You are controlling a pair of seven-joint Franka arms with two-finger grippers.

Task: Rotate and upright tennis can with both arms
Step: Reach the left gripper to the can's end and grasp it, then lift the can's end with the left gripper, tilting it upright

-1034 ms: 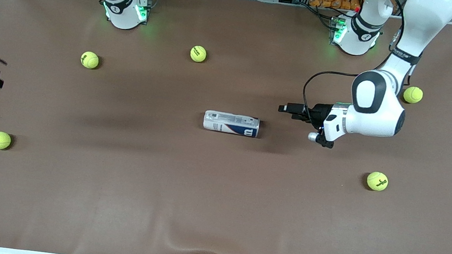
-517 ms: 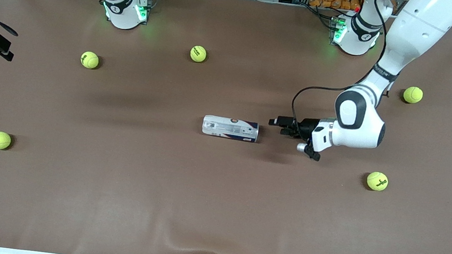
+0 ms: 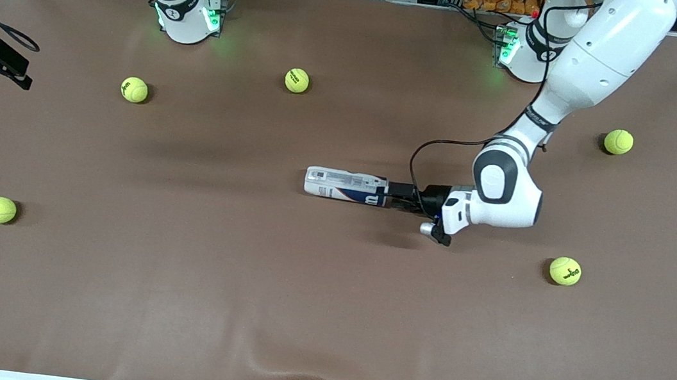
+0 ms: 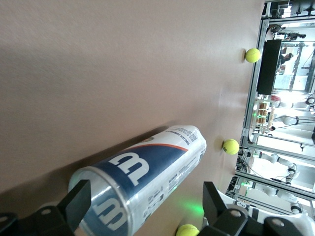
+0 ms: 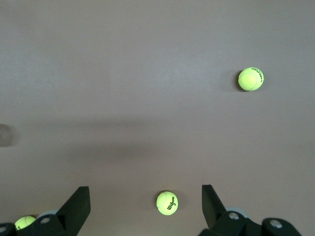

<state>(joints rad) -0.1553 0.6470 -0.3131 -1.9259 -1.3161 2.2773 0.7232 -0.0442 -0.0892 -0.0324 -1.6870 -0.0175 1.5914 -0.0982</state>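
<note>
The tennis can (image 3: 345, 186) needs to stand upright, so my left gripper will next grip it by its silver rim (image 3: 387, 193) to stand it up.
The tennis can (image 3: 345, 186) lies on its side in the middle of the table, its dark blue label end toward the left arm's end. My left gripper (image 3: 393, 195) is low at that end and open. In the left wrist view the can's (image 4: 142, 177) silver-rimmed end sits between the spread fingers (image 4: 78, 204) of the left gripper (image 4: 145, 202), close to one finger and well apart from the other. My right gripper (image 3: 2, 61) hangs open over the table's edge at the right arm's end, holding nothing, and in its wrist view the right gripper (image 5: 146, 206) shows only cloth and balls.
Several yellow-green tennis balls lie scattered on the brown cloth: one (image 3: 296, 80) near the bases, one (image 3: 134, 89) beside it toward the right arm's end, one (image 3: 565, 271) near the left arm's elbow. Another ball (image 5: 167, 203) lies well in front of the right gripper.
The left arm has swung in and lowered, bringing its open gripper from a gap away right up to the can's blue end. The right gripper has drifted toward the bases' side.
</note>
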